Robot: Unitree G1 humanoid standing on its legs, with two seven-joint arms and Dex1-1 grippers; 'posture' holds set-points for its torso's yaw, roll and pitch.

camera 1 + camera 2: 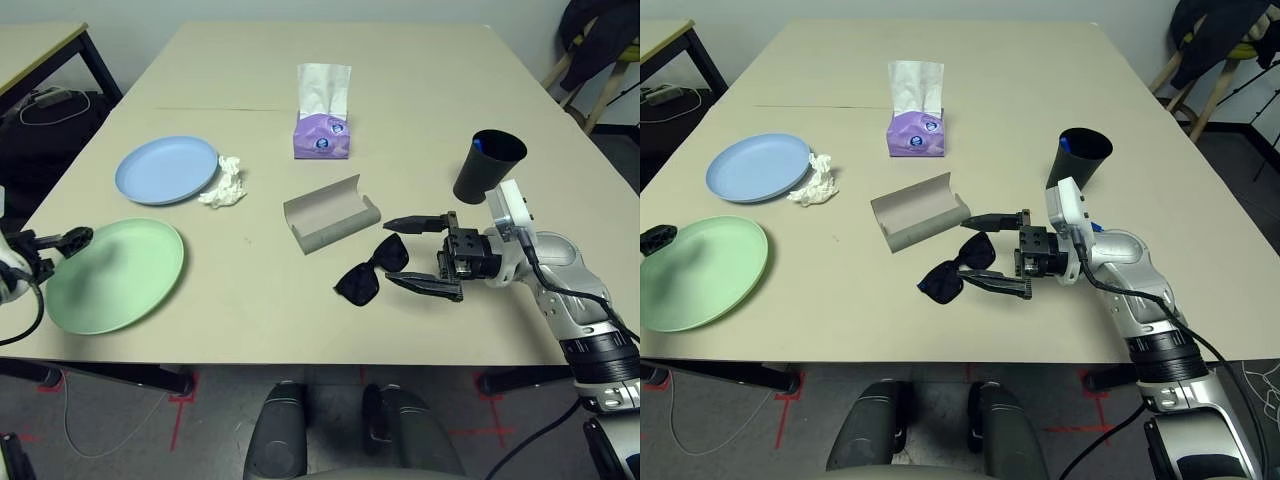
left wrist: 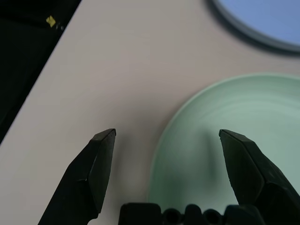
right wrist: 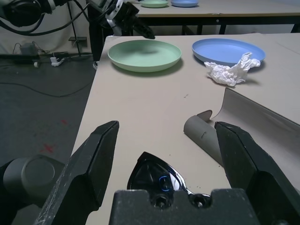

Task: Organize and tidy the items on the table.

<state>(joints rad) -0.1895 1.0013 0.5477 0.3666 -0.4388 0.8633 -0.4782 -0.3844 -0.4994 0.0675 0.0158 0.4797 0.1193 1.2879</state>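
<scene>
The green plate spreads far wider than my fingers open. Next, my left gripper picks up the plate by its outer rim (image 2: 161,140).
My right gripper (image 1: 392,252) stands open low over the table, one finger on each side of the right end of the black sunglasses (image 1: 370,270), which lie just in front of the open grey glasses case (image 1: 330,214). Up close the sunglasses (image 3: 157,176) sit between the fingers without being gripped. A black cup (image 1: 489,165) with a blue pen in it stands behind that arm. My left gripper (image 2: 168,134) is open above the left rim of the mint green plate (image 1: 115,274). The pale blue plate (image 1: 166,169) lies behind it, with the crumpled white tissue (image 1: 224,184) at its right edge.
A purple tissue box (image 1: 322,125) stands mid-table behind the case, near the thin seam. A dark-legged side desk (image 1: 40,50) is off the far left corner, and a chair with dark clothing (image 1: 600,40) is at the back right. The table's front edge (image 1: 300,355) runs close below the sunglasses.
</scene>
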